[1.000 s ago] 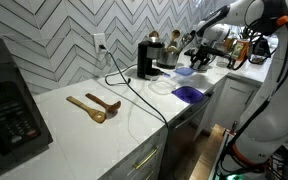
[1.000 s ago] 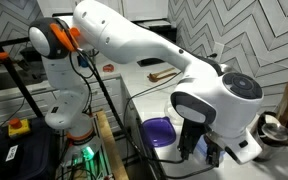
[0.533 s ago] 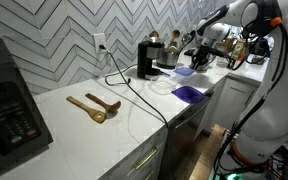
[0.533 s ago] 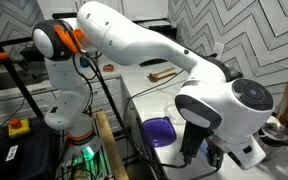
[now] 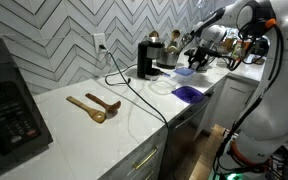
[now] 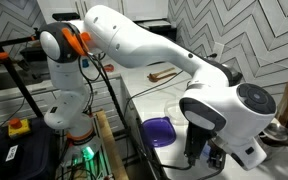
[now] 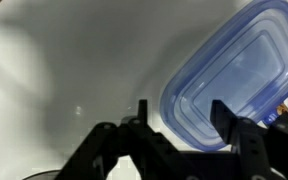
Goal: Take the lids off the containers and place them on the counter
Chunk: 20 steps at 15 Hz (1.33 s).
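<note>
The lid's edge is between my open fingers, so my gripper needs to close. Closing now would catch the lid's edge.
The light blue lid (image 7: pixel 239 80) sits on its container on the white counter (image 7: pixel 74 70); it fills the right of the wrist view. My gripper (image 7: pixel 180 112) is open just above it, with the lid's near edge between the two black fingers. In an exterior view the blue lid (image 5: pixel 183 72) lies under the gripper (image 5: pixel 199 58) near the far end of the counter (image 5: pixel 124 115). The deep purple lid (image 5: pixel 188 94) lies flat near the counter edge; it also shows in an exterior view (image 6: pixel 160 131) beside the big white wrist. The clear tubs are hard to make out.
Two wooden spoons (image 5: pixel 94 105) lie mid-counter. A black cable (image 5: pixel 134 90) runs from a wall socket across the counter. A black coffee machine (image 5: pixel 149 60) and jars stand by the tiled wall. A large black appliance (image 5: pixel 9 100) stands at the near end.
The arm has shifted slightly, with the wrist moving a little lower and to the right in the close exterior view. The lids and spoons have not moved.
</note>
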Tool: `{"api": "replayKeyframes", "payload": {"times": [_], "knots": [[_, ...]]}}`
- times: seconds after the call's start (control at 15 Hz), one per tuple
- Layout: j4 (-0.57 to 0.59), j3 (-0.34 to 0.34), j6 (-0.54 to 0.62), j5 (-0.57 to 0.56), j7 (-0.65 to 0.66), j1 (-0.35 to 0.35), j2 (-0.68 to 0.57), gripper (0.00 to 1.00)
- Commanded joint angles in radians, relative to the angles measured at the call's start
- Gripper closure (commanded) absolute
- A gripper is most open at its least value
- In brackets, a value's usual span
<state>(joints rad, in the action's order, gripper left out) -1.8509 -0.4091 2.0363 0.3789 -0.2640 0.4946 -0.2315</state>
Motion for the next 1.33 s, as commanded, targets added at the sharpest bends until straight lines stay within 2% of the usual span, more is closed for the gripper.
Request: {"api": "replayKeyframes", "payload": {"times": [0.0, 0.27, 0.33, 0.53, 0.6, 0.93, 1.27], "knots": [[0.032, 0.022, -0.027, 0.025, -0.034, 0.030, -0.030, 0.64], [0.040, 0.026, -0.028, 0.021, -0.033, 0.034, -0.032, 0.96], [0.041, 0.027, -0.030, 0.021, -0.032, 0.036, -0.031, 1.00], [0.043, 0.027, -0.031, 0.020, -0.030, 0.038, -0.030, 0.97], [0.043, 0.028, -0.031, 0.020, -0.031, 0.039, -0.029, 1.00], [0.041, 0.030, -0.033, 0.008, -0.032, 0.035, -0.004, 0.98], [0.004, 0.016, -0.024, -0.062, -0.007, 0.016, 0.057, 0.98]]}}
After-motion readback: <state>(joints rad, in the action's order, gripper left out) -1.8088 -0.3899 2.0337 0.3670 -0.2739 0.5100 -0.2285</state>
